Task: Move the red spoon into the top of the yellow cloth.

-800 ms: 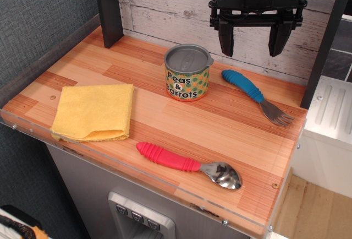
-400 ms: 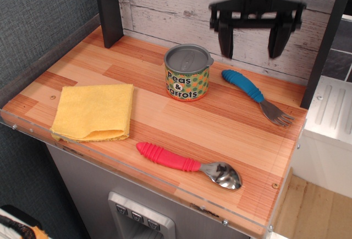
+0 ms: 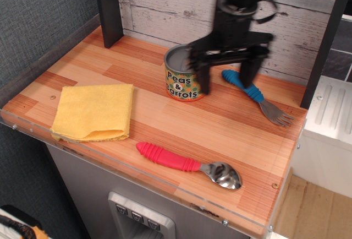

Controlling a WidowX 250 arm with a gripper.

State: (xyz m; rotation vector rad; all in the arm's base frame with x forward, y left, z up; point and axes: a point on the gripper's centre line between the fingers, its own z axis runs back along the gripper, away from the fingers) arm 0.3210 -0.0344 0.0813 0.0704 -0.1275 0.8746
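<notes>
The red spoon needs to go onto the yellow cloth [image 3: 94,111]. My gripper will next grab the spoon by its ribbed red handle [image 3: 169,158] to do that.
The red spoon [image 3: 187,164] lies near the front edge of the wooden table, its ribbed red handle pointing left and its shiny metal bowl to the right. The folded yellow cloth [image 3: 94,111] lies flat at the front left. My gripper [image 3: 224,80] hangs open and empty above the middle of the table, between the can and the fork. It is well behind the spoon and to the right of the cloth. It appears motion-blurred.
A "Peas & Carrots" can [image 3: 184,75] stands mid-table, partly behind my left finger. A blue-handled metal fork [image 3: 257,97] lies right of it. A dark post [image 3: 108,9] stands at the back left, another at the far right. The table's [image 3: 231,129] front edge has a clear plastic lip.
My gripper has come down and forward-left from high near the back wall to just above the table by the can. The spoon, cloth, can and fork have not moved.
</notes>
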